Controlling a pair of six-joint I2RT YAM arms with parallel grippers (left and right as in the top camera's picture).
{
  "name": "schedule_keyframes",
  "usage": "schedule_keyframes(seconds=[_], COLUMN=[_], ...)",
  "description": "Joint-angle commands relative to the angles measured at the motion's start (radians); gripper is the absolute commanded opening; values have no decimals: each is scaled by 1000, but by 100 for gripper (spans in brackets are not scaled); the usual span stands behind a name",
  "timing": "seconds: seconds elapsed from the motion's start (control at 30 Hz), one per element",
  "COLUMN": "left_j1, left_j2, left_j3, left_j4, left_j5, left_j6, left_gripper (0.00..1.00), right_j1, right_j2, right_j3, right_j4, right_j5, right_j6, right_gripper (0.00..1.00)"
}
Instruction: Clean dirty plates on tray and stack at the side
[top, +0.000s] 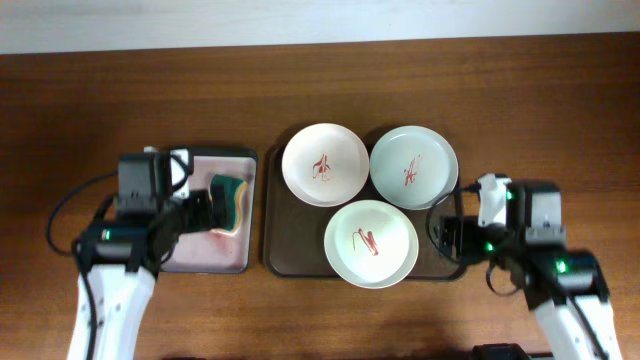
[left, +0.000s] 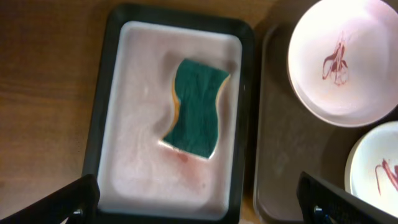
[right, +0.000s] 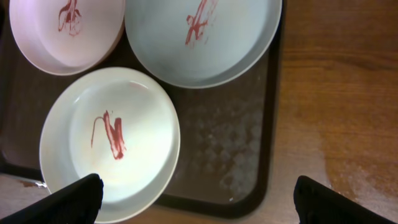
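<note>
My left gripper grabs the green-topped sponge across its narrow middle (top: 229, 204) (left: 197, 107) next, green side facing me, so its bottom stays free to wipe plates.
Three smeared plates sit on the dark brown tray (top: 283, 225): a white plate (top: 324, 164) at back left, a mint plate (top: 413, 166) at back right, a mint plate (top: 370, 243) in front. All three show in the right wrist view: white (right: 62, 37), back mint (right: 205, 43), front mint (right: 112, 140), on the tray (right: 224, 149). My left gripper (left: 199, 202) is open above the small tray's near end. My right gripper (right: 196, 199) is open above the brown tray's right front corner.
A small black-rimmed tray (top: 205, 258) with a pinkish inside stands left of the brown tray and holds a green-topped sponge (top: 231, 198), also in the left wrist view (left: 196, 107). Bare wood table lies to the right (top: 590, 120).
</note>
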Motion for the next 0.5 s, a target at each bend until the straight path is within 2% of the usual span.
schedule_keyframes(seconds=[0.0, 0.2, 0.3, 0.37, 0.43, 0.47], left_j1=[-4, -4, -14, -24, -34, -35], left_j2=[132, 319, 397, 444, 489, 516], left_j3=[54, 54, 54, 54, 54, 54], left_j4=[14, 138, 193, 222, 225, 225], left_j5=[-1, 107, 108, 91, 81, 80], left_j6=[-10, -10, -6, -1, -1, -1], left_gripper=[99, 99, 100, 93, 91, 86], right_j1=[8, 8, 8, 8, 8, 8], right_j2=[114, 203, 204, 204, 204, 204], right_j3=[95, 103, 103, 103, 103, 103], right_j4=[-24, -31, -31, -32, -32, -32], right_j5=[-66, -117, -117, -117, -117, -117], right_j6=[11, 11, 11, 11, 11, 11], right_gripper=[98, 99, 99, 99, 99, 99])
